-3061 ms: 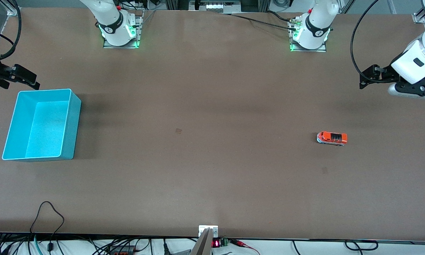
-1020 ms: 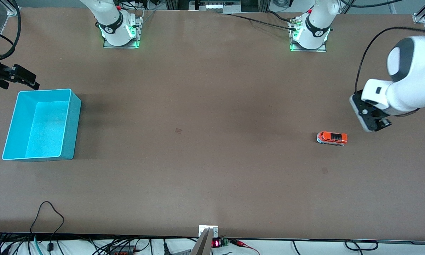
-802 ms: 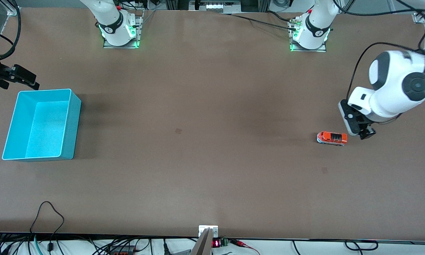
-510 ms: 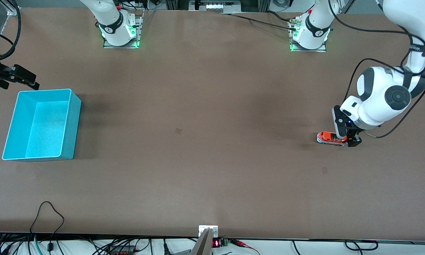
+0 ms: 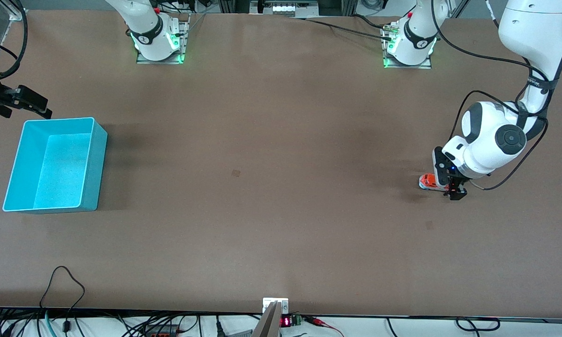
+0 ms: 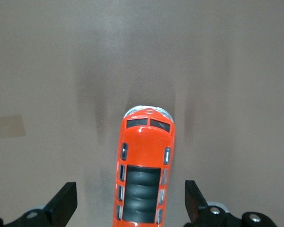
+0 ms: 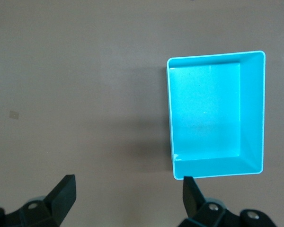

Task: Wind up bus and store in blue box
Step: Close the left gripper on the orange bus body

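My left gripper's fingers are near the tabletop on both sides of the orange bus, so my left gripper should close now. Closing now would hold it.
The small orange bus with black roof windows stands on the brown table toward the left arm's end. My left gripper has come down over it and is open. In the left wrist view the bus lies lengthwise between the two black fingers, with a gap on each side. The blue box sits at the right arm's end, with nothing in it. My right gripper waits open above the table beside the box's corner. Its wrist view shows the box past the gripper.
The two arm bases stand at the table's edge farthest from the front camera. Cables and a small display unit line the nearest edge. A black cable loop lies on the table near that edge.
The left arm has swung in from the table's end and lowered, so its open fingers now straddle the bus. The bus, the box and the right arm have not moved.
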{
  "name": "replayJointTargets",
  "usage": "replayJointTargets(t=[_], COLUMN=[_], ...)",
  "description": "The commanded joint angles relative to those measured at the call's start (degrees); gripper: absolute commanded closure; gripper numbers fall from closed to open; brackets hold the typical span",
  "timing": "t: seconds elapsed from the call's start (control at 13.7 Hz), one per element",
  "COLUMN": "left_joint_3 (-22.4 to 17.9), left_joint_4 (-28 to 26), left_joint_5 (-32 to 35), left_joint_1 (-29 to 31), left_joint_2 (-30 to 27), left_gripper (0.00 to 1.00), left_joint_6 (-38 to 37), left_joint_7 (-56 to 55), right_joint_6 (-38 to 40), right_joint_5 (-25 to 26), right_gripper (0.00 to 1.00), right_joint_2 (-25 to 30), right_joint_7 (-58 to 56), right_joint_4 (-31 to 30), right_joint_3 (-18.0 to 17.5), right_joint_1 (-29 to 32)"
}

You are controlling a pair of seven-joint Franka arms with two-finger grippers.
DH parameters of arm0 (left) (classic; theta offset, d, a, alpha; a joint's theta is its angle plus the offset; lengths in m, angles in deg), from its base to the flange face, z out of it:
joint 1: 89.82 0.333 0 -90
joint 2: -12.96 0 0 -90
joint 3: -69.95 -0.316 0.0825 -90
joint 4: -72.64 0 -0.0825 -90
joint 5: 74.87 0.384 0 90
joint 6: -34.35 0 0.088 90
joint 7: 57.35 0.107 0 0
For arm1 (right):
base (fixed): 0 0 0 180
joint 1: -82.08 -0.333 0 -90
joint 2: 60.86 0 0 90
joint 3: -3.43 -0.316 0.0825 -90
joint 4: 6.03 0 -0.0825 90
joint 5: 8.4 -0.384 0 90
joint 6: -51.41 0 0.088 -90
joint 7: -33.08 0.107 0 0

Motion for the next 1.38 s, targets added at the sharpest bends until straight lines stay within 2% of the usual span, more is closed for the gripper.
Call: replayJointTargets(t=[0.0,0.07,0.15,0.22,0.29,0.44,0.58,1.02,1.31], left_joint_3=[0.25,0.25,0.33,0.33,0.25,0.25,0.25,0.07,-0.37], left_joint_4=[-0.5,-0.5,-0.5,-0.5,-0.5,-0.33,-0.33,0.2,1.42], left_joint_5=[1.37,1.37,1.37,1.37,1.37,1.37,1.28,1.28,1.37], left_joint_1=[0.51,0.51,0.51,0.51,0.43,0.51,0.52,0.86,6.13], left_joint_2=[0.74,0.83,0.83,0.83,0.83,1.62,2.06,3.64,5.75], left_gripper=[0.01,0.09,0.25,0.47,0.62,0.72,0.75,0.74,0.71], left_joint_6=[1.68,1.76,1.94,1.94,1.85,1.5,1.15,1.15,1.15], left_joint_7=[1.0,1.0,1.0,1.0,1.0,0.83,0.04,0.73,5.46], right_joint_6=[-0.27,-0.27,-0.27,-0.27,-0.27,-0.36,-0.36,-0.27,-0.27], right_joint_5=[0.15,0.15,0.15,0.15,0.15,0.15,0.15,0.15,0.15], right_gripper=[0.0,0.0,0.0,0.0,0.0,0.0,0.0,0.0,0.0], right_joint_2=[0.37,0.37,0.37,0.37,0.28,0.28,0.28,0.28,0.28], right_joint_7=[-0.88,-0.88,-0.88,-0.88,-0.88,-0.88,-0.88,-0.88,-0.88], right_joint_4=[-0.22,-0.22,-0.22,-0.22,-0.22,-0.22,-0.22,-0.22,-0.22], right_joint_3=[-0.21,-0.21,-0.21,-0.21,-0.21,-0.21,-0.21,-0.21,-0.21], right_joint_1=[0.4,0.4,0.4,0.4,0.4,0.49,0.49,0.49,0.49])
